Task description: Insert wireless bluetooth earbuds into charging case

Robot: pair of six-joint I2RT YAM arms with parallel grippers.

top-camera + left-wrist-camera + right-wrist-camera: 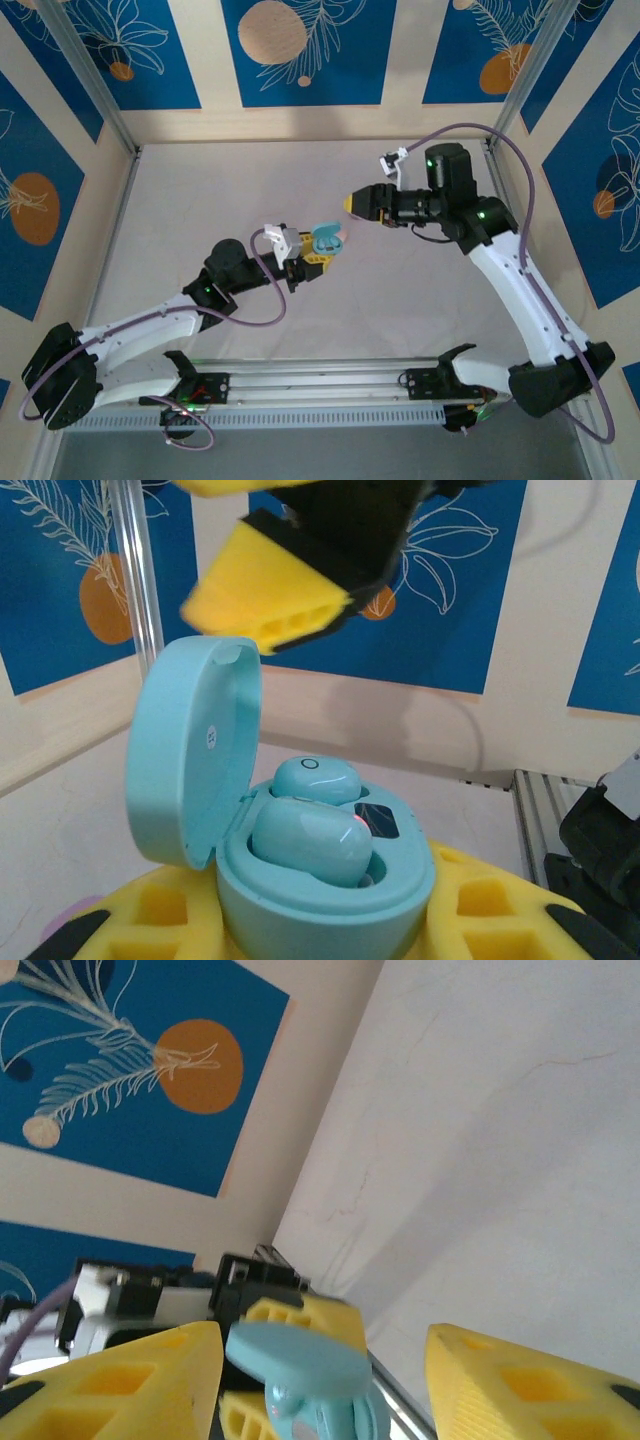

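The charging case needs to be pressed shut over the inserted earbuds, so my right gripper should next grab it across its open lid and body (327, 238) (312, 1380).
My left gripper (312, 262) is shut on a light-blue charging case (328, 240) and holds it above the table. The left wrist view has the case body (330, 895) between the yellow pads (150, 920), with its lid (190, 750) standing open. Two light-blue earbuds sit in its sockets: the near one (310, 840) rides a little high and shows a red light, and the far one (315, 778) is behind it. My right gripper (350, 203) is open, just up and right of the case. Its yellow fingers (130, 1380) flank the lid (295, 1360) without touching.
Bare pale tabletop (200, 200) spreads around both arms. Blue-patterned walls and metal frame posts (95, 85) enclose it. A metal rail (330, 385) runs along the near edge between the arm bases.
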